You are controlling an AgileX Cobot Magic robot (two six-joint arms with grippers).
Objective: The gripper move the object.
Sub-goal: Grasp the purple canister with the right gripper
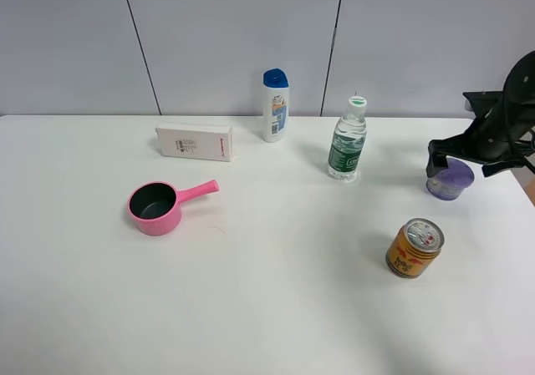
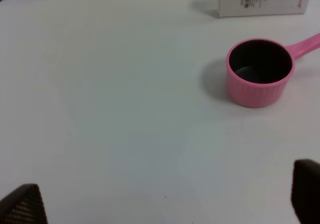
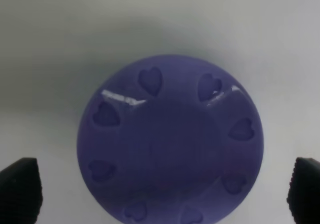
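My right gripper grabs the container's curved sides next, to move the round container with the heart-marked lid (image 3: 170,139).
The object (image 1: 450,183) is a small squat round container with a lilac lid and a bluish-purple body, standing on the white table at the far right. In the right wrist view its lid (image 3: 170,139) shows a ring of small heart shapes. My right gripper (image 1: 466,164) hovers just above it, open, with one dark fingertip (image 3: 20,189) on each side of the lid and not touching it. My left gripper (image 2: 164,199) is open and empty over bare table, and it is out of the exterior view.
An orange-gold can (image 1: 414,248) stands in front of the object. A water bottle (image 1: 347,139), a shampoo bottle (image 1: 275,105) and a white box (image 1: 194,141) stand toward the back. A pink saucepan (image 1: 155,207) sits at the left, also in the left wrist view (image 2: 259,72).
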